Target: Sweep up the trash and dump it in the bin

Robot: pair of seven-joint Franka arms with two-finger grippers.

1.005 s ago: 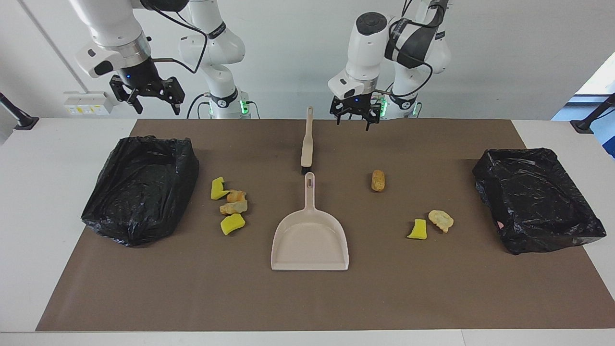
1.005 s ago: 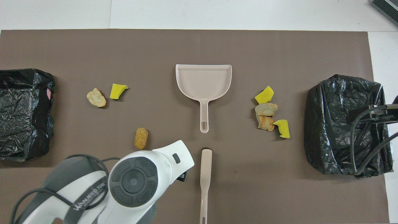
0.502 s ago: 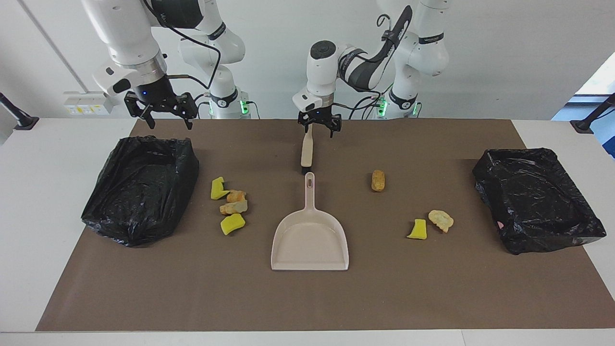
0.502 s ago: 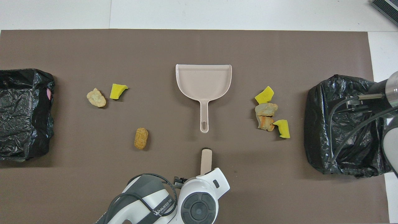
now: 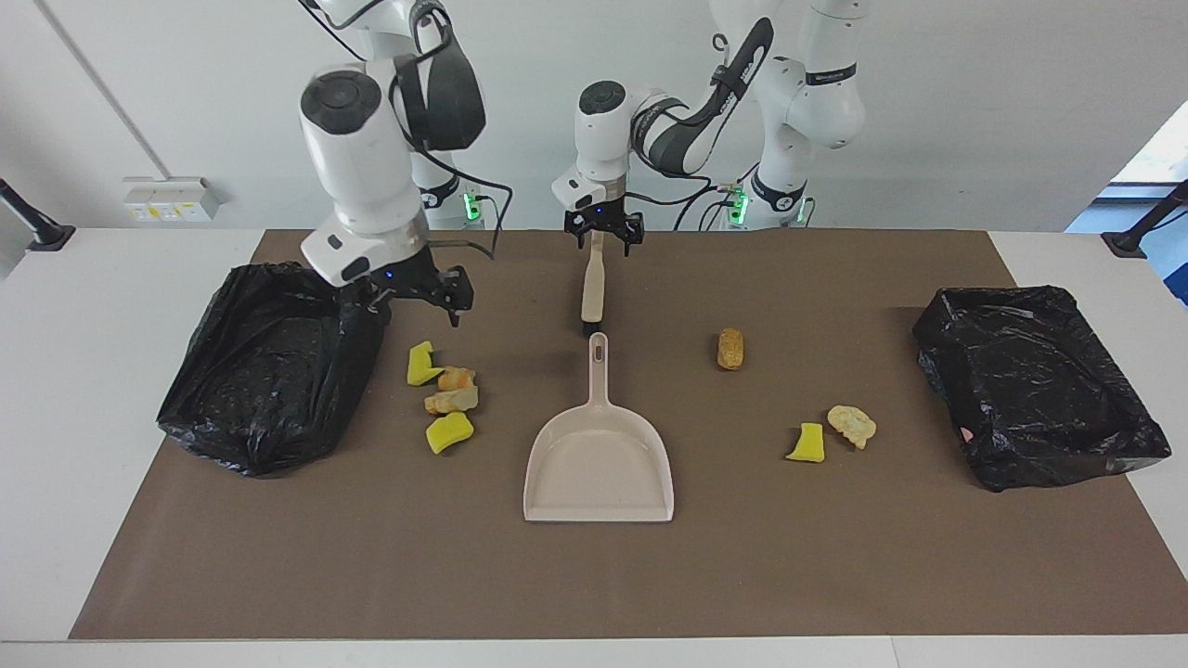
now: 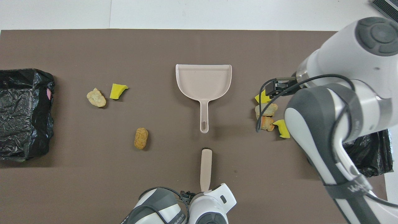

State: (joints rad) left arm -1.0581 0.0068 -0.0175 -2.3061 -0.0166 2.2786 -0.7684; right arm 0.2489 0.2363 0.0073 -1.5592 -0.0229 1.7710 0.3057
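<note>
The fingers of my left gripper reach down around the brush's handle, so it is time to close now, which would catch the brush handle [image 6: 205,170] on the brown mat.
The trash lies in two groups on the brown mat. One cluster of yellow sponge wedges and tan chunks [image 5: 444,397] lies by the bin at the right arm's end and also shows in the overhead view [image 6: 268,112]. A brown chunk [image 5: 730,348], a yellow wedge [image 5: 807,443] and a tan chunk [image 5: 852,425] lie toward the left arm's end. My right gripper [image 5: 417,309] is open and empty, high over the mat between that bin and the cluster. My left gripper [image 5: 603,243] is open, with its fingers on either side of the brush [image 5: 592,283] near the handle's end.
A beige dustpan [image 5: 599,464] lies mid-mat, its handle pointing at the brush. A black-bagged bin [image 5: 264,371] stands at the right arm's end, another [image 5: 1035,385] at the left arm's end. In the overhead view the right arm [image 6: 335,102] covers much of its bin.
My right arm swung down from above its bin to well above the mat beside the trash cluster. My left gripper moved across and down over the brush handle's end. Nothing on the mat moved.
</note>
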